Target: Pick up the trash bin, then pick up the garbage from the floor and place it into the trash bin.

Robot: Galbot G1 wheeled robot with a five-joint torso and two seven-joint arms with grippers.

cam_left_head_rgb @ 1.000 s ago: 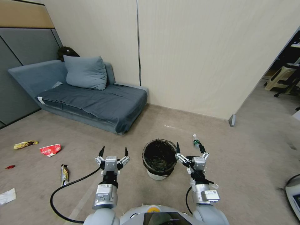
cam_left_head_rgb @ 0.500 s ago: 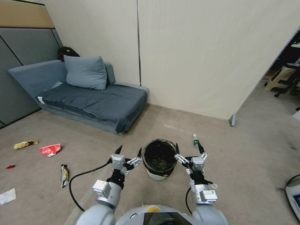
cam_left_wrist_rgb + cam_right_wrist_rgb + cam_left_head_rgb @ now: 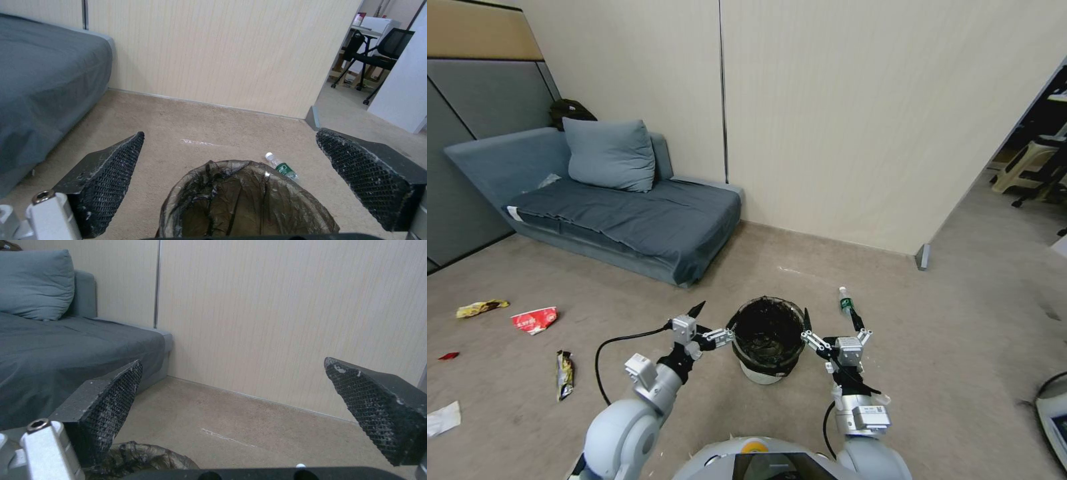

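Next, my left gripper grabs the bin's thin bag-lined rim (image 3: 736, 345) to pick up the trash bin, since the bin's opening (image 3: 770, 332) spreads wider than my fingers.
The trash bin (image 3: 768, 341), a small white bucket lined with a black bag, stands on the carpet straight ahead. My left gripper (image 3: 714, 318) is open and tilted toward the bin's left rim, one fingertip nearly at the liner. In the left wrist view the left gripper (image 3: 230, 133) is open just short of the bin (image 3: 249, 203). My right gripper (image 3: 830, 316) is open beside the bin's right rim, and the right wrist view shows the liner's edge (image 3: 138, 456) under the right gripper (image 3: 233, 361). Garbage lies far left: a yellow wrapper (image 3: 482, 307), a red-and-white wrapper (image 3: 534, 320), a dark snack wrapper (image 3: 564, 373), a white tissue (image 3: 442, 420) and a red scrap (image 3: 448, 356).
A plastic bottle (image 3: 845, 301) lies on the floor just behind my right gripper. A grey sofa (image 3: 627, 227) with a cushion stands at the back left against the beige wall. A white device (image 3: 1054, 417) sits at the right edge. Open carpet lies between the bin and the litter.
My left arm has swung right and forward, bringing its open gripper from well left of the bin up to the bin's left rim. The right gripper has barely shifted.
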